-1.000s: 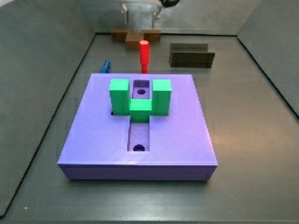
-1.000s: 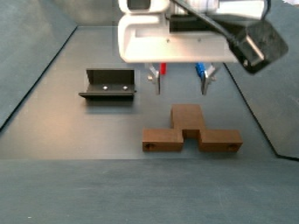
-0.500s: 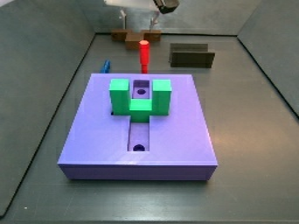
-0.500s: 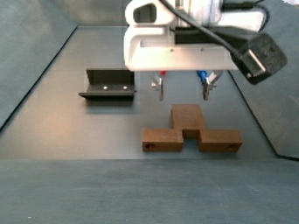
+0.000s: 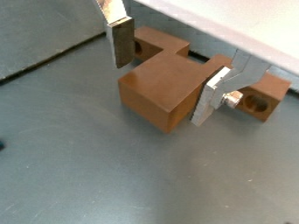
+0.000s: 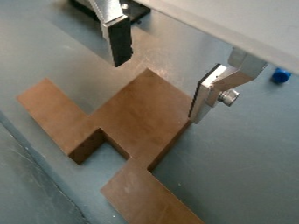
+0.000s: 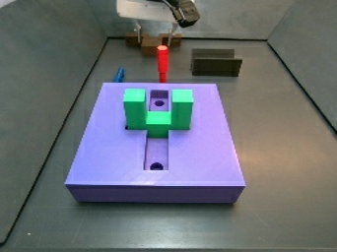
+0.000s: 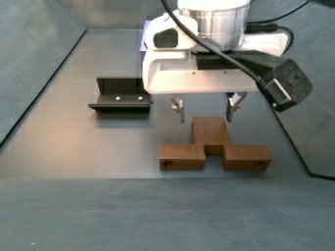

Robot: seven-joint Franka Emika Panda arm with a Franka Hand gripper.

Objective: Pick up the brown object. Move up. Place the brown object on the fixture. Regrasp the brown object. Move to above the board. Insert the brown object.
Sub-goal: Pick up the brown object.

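My gripper is going to grab the brown object by its stem next, and then it can set the brown object on the fixture.
The brown object is a T-shaped brown block lying flat on the grey floor, also seen in a side view at the far end behind the red peg. My gripper is open and low over it. In both wrist views the silver fingers stand on either side of the block's stem, with nothing gripped. The gripper straddles the stem's end. The dark fixture sits apart to one side. The lavender board lies nearer the front.
On the board stands a bright green U-shaped block. An upright red peg and a small blue piece stand on the floor behind the board. Grey walls enclose the floor at the sides and back.
The gripper has come down over the brown object and shifted slightly, so its open fingers now flank the stem. The block, the fixture and the board have not moved.
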